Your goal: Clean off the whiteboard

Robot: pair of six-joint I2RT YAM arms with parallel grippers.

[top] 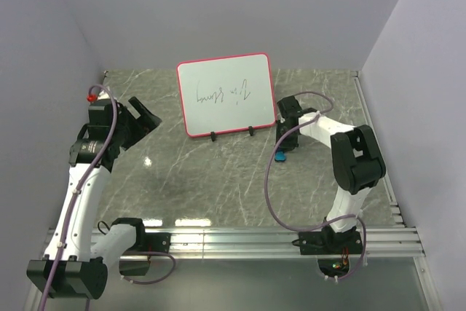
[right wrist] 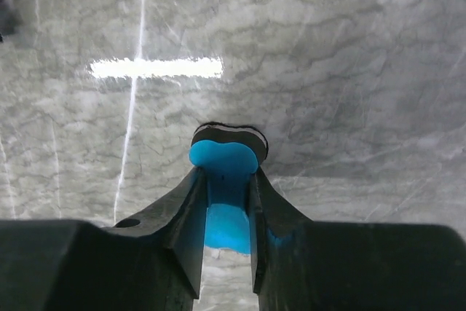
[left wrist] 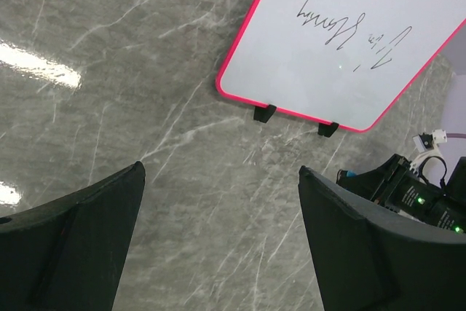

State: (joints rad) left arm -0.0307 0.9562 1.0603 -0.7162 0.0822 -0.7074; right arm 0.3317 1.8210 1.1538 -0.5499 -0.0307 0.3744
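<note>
Next, my left gripper grabs the whiteboard [top: 226, 95] by its pink-framed side edge [top: 182, 100], away from the eraser, for the erasing, and leaves the handwriting free.
The whiteboard [top: 226, 95] stands propped up, tilted back, at the back middle of the table, pink-framed, with black handwriting on it and two black feet on its near edge; the left wrist view has it [left wrist: 357, 41] at the upper right. Just right of the board's near right corner, my right gripper [top: 282, 152] is down at the table, shut on a blue eraser [right wrist: 226, 180] with a black felt underside. The eraser sticks out past the fingertips. My left gripper [left wrist: 222, 238] hovers open over bare table, left of the board, holding nothing.
Grey marble tabletop [top: 218, 180] with purple walls at the back and sides. A metal rail [top: 240, 238] runs along the near edge between the arm bases. The right arm's cable [top: 271, 187] loops over the table.
</note>
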